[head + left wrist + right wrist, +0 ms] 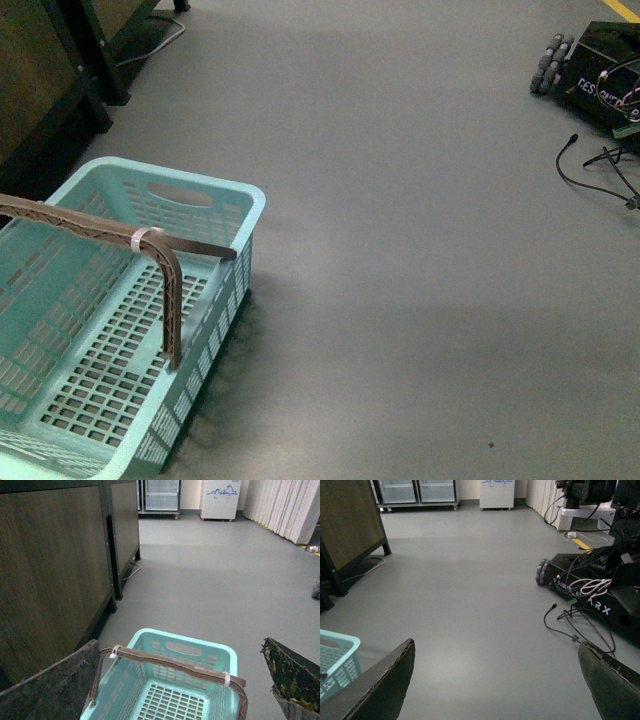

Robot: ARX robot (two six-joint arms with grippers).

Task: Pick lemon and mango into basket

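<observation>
My left gripper should grab the basket by its narrow brown handle next, because the basket's broad teal body (pixel 105 345) is too wide for the fingers.
The pale teal basket (pixel 110 330) stands on the grey floor at the lower left of the front view, with nothing in the part I can see and a brown handle (pixel 165 275) raised over it. In the left wrist view the basket (pixel 175 680) lies below and between the spread jaws of my left gripper (pixel 177 672), which is open and holds nothing. My right gripper (pixel 497 667) is also open, over bare floor, with a corner of the basket (pixel 337 660) off to one side. No lemon or mango shows in any view. Neither arm appears in the front view.
Dark wooden cabinets (pixel 55 560) stand to the left of the basket. A black wheeled robot base (pixel 600 587) with loose cables (pixel 600 175) sits at the right. Glass-door fridges (pixel 159 495) and a white cabinet (pixel 221 497) line the far wall.
</observation>
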